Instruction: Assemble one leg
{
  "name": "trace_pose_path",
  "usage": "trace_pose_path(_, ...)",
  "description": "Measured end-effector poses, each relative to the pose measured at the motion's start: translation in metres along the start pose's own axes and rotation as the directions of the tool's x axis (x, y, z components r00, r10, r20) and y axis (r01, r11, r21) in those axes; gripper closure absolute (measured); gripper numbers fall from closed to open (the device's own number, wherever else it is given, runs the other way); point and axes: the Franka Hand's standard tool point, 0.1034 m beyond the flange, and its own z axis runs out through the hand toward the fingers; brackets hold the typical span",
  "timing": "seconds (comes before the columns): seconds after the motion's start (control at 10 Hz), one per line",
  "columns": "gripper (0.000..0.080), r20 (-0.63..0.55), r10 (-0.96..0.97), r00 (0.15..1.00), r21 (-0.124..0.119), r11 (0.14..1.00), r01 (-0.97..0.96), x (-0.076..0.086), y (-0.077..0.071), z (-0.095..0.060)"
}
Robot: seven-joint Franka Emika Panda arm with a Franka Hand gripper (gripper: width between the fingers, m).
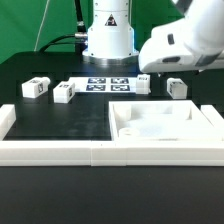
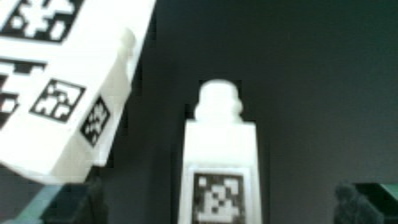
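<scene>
My fingers still hover above the leg (image 1: 177,88) and closing now would miss it, so it is too early to close. My gripper lowers next.
Four small white legs lie in a row at the back of the black table: two on the exterior view's left (image 1: 36,88) (image 1: 65,92) and two on its right (image 1: 145,82) (image 1: 177,87). The arm's white hand (image 1: 185,45) hangs over the right pair, and its fingers do not show in this view. In the wrist view one leg (image 2: 219,150) lies flat, with a round peg at one end and a tag on its face. My gripper (image 2: 214,212) is open, with a dark finger (image 2: 63,205) on either side of this leg, clear of it.
The large white panel (image 1: 160,122) with corner recesses lies at the front right. Long white border rails (image 1: 60,150) run along the front edge. The marker board (image 1: 108,84) lies at the back centre. In the wrist view a white piece with several tags (image 2: 63,90) lies beside the leg.
</scene>
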Motion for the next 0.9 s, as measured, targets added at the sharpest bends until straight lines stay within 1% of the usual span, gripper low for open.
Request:
trace_pose_path(0.1, 0.0151, 0.020, -0.002, 1.000, -0.001, 1.000, 0.002, 0.003, -0.001, 0.005)
trace_pose_path(0.6, 0.0151, -0.017, 0.001, 1.000, 0.002, 1.000, -0.001, 0.012, -0.002, 0.020)
trace_pose_path(0.7, 0.0151, -0.016, 0.021, 1.000, -0.012, 1.000, -0.021, 0.012, -0.005, 0.022)
trace_pose_path(0.8, 0.0151, -0.027, 0.019, 0.999, -0.012, 1.000, -0.019, 0.014, -0.007, 0.024)
trace_pose_path(0.9, 0.0282, -0.037, 0.019, 0.999, -0.011, 1.000, -0.020, 0.015, -0.007, 0.026)
